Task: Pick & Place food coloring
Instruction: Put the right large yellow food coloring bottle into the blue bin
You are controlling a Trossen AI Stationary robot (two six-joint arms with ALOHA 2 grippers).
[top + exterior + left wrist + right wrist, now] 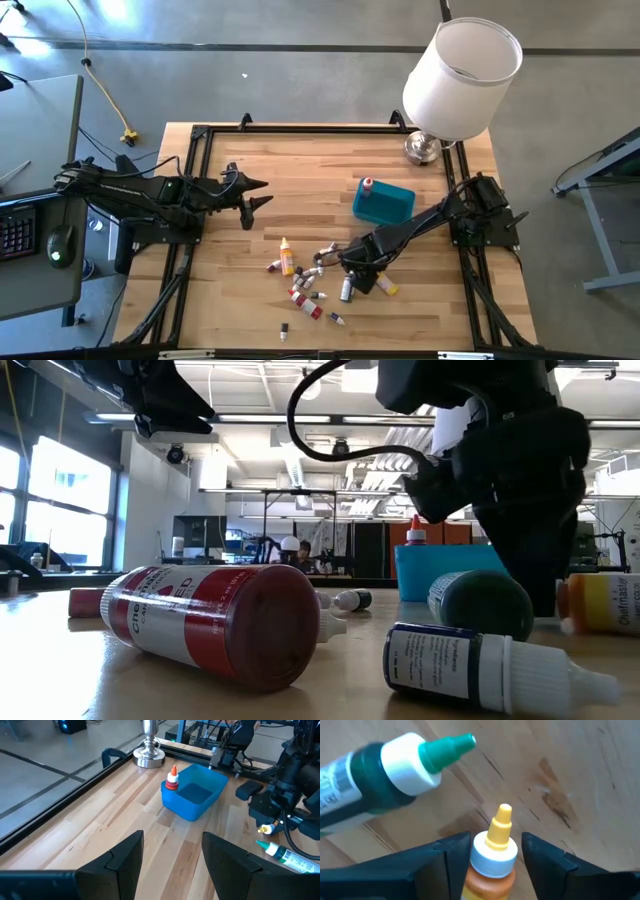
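In the right wrist view both fingers of my right gripper stand beside the white collar of the yellow bottle (pixel 493 854), so it is now time to close. Closing now would catch the bottle.
Several food coloring bottles (pixel 300 285) lie scattered on the wooden table's middle near part; a small white-capped one (pixel 225 622) lies closest in the low view. My right gripper (pixel 372 276) is low over the pile, open, its fingers on either side of the white collar of a lying yellow bottle (pixel 492 857). A dark green bottle (pixel 365 785) lies just beside it. A red-capped bottle (pixel 172 777) stands in the teal bin (pixel 385 203). My left gripper (pixel 258 192) hangs open and empty over the table's left part. My right gripper (pixel 496 840) has its two fingers close on both sides of the yellow bottle's white collar (pixel 492 855), across the bottle, slanting down from the table's right. I cannot tell whether they touch it. The bottle lies on the table.
A white lamp (pixel 460 75) stands on its metal base (pixel 422 148) at the far right corner, close behind the bin. A black frame (pixel 300 128) runs round the table. Bare wood lies between my left gripper and the bin (pixel 197 795).
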